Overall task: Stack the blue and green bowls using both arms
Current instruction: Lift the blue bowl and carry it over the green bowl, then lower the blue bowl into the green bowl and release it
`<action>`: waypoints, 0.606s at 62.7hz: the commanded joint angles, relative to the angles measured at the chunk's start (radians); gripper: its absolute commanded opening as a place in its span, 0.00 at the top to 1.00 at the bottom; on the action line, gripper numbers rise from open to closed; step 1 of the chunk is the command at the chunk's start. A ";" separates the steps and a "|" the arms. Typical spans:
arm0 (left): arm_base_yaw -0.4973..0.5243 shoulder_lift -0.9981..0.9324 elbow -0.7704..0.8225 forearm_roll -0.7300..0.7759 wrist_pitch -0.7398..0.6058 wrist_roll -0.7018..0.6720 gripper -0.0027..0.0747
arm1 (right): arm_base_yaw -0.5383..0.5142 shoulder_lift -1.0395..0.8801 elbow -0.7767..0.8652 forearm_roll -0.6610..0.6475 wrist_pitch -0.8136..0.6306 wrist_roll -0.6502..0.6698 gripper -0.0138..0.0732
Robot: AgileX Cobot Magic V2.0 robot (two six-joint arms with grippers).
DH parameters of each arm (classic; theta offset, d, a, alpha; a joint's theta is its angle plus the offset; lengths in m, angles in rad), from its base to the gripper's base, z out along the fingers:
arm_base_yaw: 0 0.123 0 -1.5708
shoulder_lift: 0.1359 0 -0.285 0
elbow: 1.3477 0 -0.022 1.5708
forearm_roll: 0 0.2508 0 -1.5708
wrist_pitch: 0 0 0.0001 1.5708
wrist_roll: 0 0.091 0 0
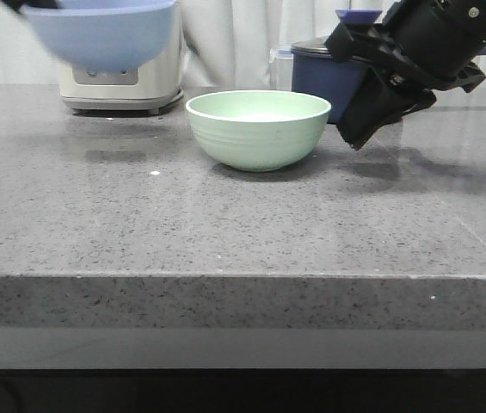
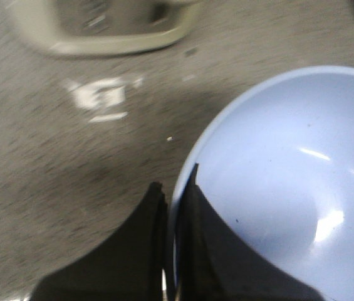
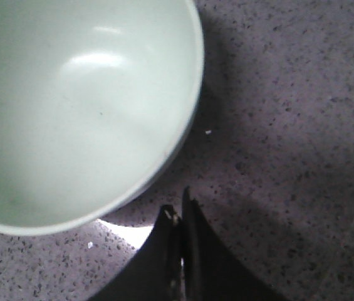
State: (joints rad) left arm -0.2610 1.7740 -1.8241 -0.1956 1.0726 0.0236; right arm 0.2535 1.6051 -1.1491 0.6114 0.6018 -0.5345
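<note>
I need to move the blue bowl about 13 cm across, over the green bowl, and lower it about 6 cm before my left gripper lets go of it, because it is high up and off to the side of the green bowl.
The blue bowl hangs in the air at the far left, well above the counter. My left gripper is shut on its rim, one finger inside and one outside the blue bowl. The green bowl stands upright and empty on the counter's middle. My right gripper hovers just right of it, shut and empty. In the right wrist view the green bowl lies just beyond the closed fingertips of my right gripper, not touching them.
A beige appliance stands at the back left, behind the raised bowl. A dark navy lidded saucepan stands behind my right gripper. The grey speckled counter ends in a front edge near the camera.
</note>
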 commanded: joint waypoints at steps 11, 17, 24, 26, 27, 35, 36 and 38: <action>-0.153 0.054 -0.174 -0.021 0.024 -0.004 0.99 | -0.003 -0.041 -0.034 0.032 -0.031 -0.010 0.92; -0.195 0.096 -0.209 -0.020 0.037 -0.011 0.99 | -0.003 -0.041 -0.034 0.032 -0.031 -0.010 0.92; -0.241 0.138 -0.231 0.011 0.032 -0.024 0.99 | -0.003 -0.041 -0.034 0.032 -0.031 -0.010 0.92; -0.249 0.144 -0.236 0.022 0.027 -0.024 0.99 | -0.003 -0.041 -0.034 0.032 -0.031 -0.010 0.92; -0.254 0.150 -0.236 0.026 0.027 -0.024 0.99 | -0.003 -0.041 -0.034 0.032 -0.031 -0.010 0.92; -0.270 0.173 -0.249 0.031 0.025 -0.024 0.99 | -0.003 -0.041 -0.034 0.032 -0.031 -0.010 0.92; -0.270 0.178 -0.249 0.033 0.023 -0.024 0.99 | -0.003 -0.041 -0.034 0.032 -0.031 -0.010 0.92; -0.270 0.183 -0.249 0.033 0.023 -0.024 0.99 | -0.003 -0.041 -0.034 0.032 -0.031 -0.010 0.92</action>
State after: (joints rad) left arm -0.5224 2.0018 -2.0347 -0.1583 1.1446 0.0095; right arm 0.2535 1.6051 -1.1491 0.6114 0.6018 -0.5345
